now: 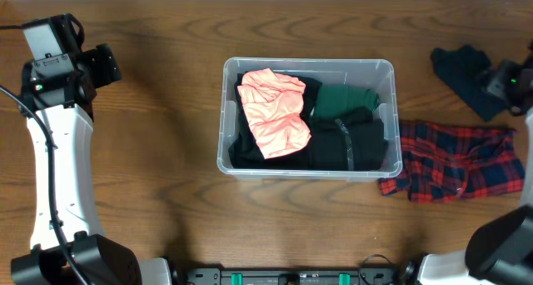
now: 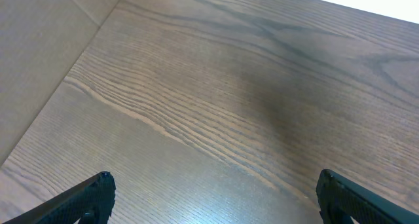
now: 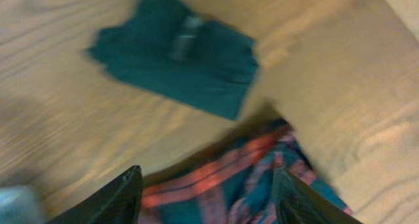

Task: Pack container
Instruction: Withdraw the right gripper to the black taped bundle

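My right gripper grabs the dark teal garment's straight-edged end [image 1: 482, 101] [image 3: 231, 74] next, to pack it into the clear container.
The clear container [image 1: 308, 62] stands at the middle of the table. Inside it lie a pink garment [image 1: 273, 110], a green one [image 1: 343, 100] and black clothes [image 1: 346, 143]. To its right a red-and-blue plaid garment [image 1: 462, 160] [image 3: 255, 178] is spread on the wood, and a dark teal garment [image 1: 460, 71] [image 3: 177, 54] lies behind it. My right gripper [image 1: 498, 85] [image 3: 209, 188] hovers open over the plaid cloth, nothing between its fingers; this view is blurred. My left gripper [image 1: 108, 64] [image 2: 213, 185] is open over bare wood at the far left.
The left arm's white links [image 1: 58, 168] run down the table's left side. Dark bases sit along the front edge [image 1: 291, 277]. Bare wood lies between the left arm and the container.
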{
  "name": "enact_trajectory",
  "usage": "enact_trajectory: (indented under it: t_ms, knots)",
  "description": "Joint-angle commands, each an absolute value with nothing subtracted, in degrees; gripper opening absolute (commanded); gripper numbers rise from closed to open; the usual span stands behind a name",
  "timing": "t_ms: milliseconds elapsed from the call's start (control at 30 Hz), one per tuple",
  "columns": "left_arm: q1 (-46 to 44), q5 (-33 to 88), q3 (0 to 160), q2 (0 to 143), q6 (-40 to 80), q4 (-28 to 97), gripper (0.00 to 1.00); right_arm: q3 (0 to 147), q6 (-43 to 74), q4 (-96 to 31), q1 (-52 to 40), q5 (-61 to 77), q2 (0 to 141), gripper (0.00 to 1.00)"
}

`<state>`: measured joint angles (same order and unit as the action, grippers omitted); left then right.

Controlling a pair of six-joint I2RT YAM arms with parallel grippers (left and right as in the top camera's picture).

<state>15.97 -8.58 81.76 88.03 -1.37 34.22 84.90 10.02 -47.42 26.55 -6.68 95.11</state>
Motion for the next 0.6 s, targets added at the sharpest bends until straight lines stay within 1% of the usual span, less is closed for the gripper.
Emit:
enact_trajectory:
  t_ms: [0,200,400,567]
  knots:
    - [16.1,-9.1,82.0,88.1,-1.4,34.3,0.98,85.0,11.4,-46.6,32.1,-2.2,99.7,0.64]
    - [16.1,-9.1,82.0,88.1,-1.4,34.3,0.98,85.0,11.3,-38.9,39.0,12.6,108.2,0.61]
    - [16.1,-9.1,82.0,88.1,-1.4,34.3,0.98,85.0,11.1,-31.7,39.7,12.9,114.7,0.58]
    - [16.1,-9.1,82.0,88.1,-1.4,34.3,0.98,85.0,11.1,-26.5,38.6,13.1,118.4,0.58]
